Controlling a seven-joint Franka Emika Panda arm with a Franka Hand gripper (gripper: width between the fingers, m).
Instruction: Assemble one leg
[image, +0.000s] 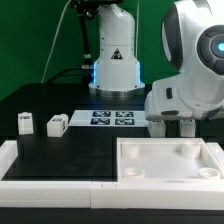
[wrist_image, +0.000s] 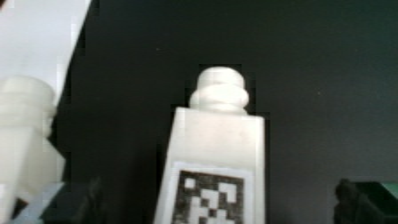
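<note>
I should close my gripper on the tagged leg now, because my gripper's fingers reach down on either side of the leg.
In the wrist view a white leg (wrist_image: 219, 140) with a rounded peg at its end and a black-and-white tag lies in line with my gripper (wrist_image: 214, 208). The dark fingertips (wrist_image: 64, 205) stand wide on either side of the leg, with gaps to it. The gripper is open. A second leg (wrist_image: 22, 130) lies beside the first. In the exterior view my gripper (image: 172, 127) hangs low behind the far edge of the white tabletop (image: 205, 172); the legs under it are visible there. Two more legs (image: 25, 122) (image: 57, 124) lie flat at the exterior view's left.
The marker board (image: 111, 118) lies on the black table in front of the robot base. A white raised frame (image: 10, 158) borders the table at the exterior view's left and front. A white strip (wrist_image: 45, 35) shows at the edge of the wrist view.
</note>
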